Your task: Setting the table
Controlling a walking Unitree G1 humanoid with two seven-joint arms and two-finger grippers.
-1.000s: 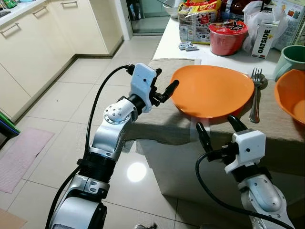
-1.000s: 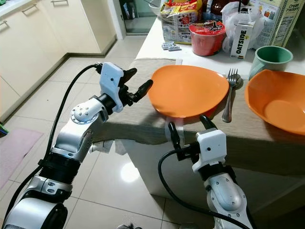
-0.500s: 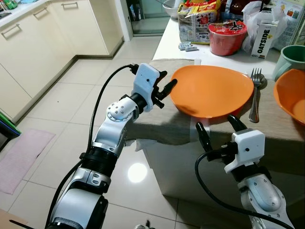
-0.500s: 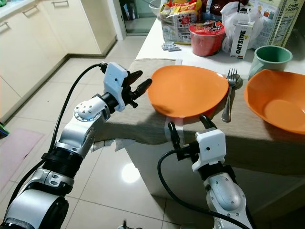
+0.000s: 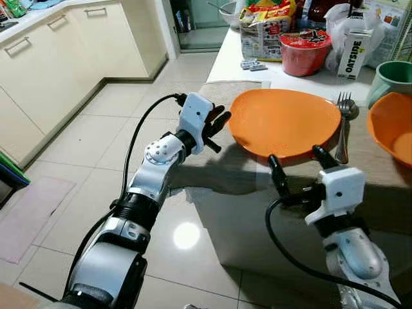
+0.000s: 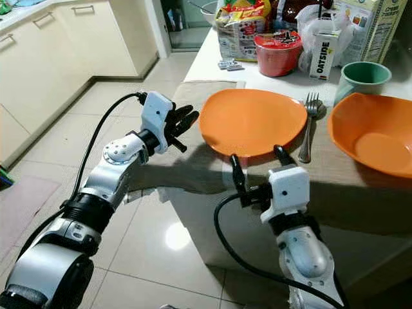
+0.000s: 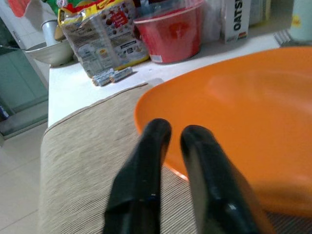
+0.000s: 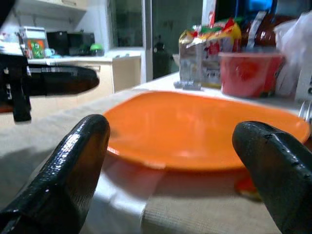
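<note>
My right gripper grips the plate by its thin rim at the table edge (image 5: 288, 156) (image 8: 183, 166) next, since the plate's broad side is far wider than the gripper's open fingers.
A flat orange plate (image 5: 285, 122) lies on a beige cloth (image 5: 222, 96) at the table's near corner. A silver fork (image 5: 343, 132) rests along its right side. An orange bowl (image 5: 393, 125) sits further right. My left gripper (image 5: 219, 122) hovers just off the plate's left rim, shut with nothing between its fingers (image 7: 156, 146). My right gripper (image 5: 296, 158) is at the plate's near rim by the table edge, open, its fingers (image 8: 78, 161) spread wide with the plate beyond them.
Behind the plate stand a red noodle cup (image 5: 302, 50), a snack bag (image 5: 265, 29), an Oatside carton (image 5: 356, 53) and a green cup (image 5: 390, 76). Cream cabinets (image 5: 58, 58) line the left. Tiled floor (image 5: 96, 148) with a pink mat (image 5: 29, 212) lies beside the table.
My left gripper's fingers have come together and it has moved slightly down beside the plate's left rim. My right gripper has risen a little toward the near rim.
</note>
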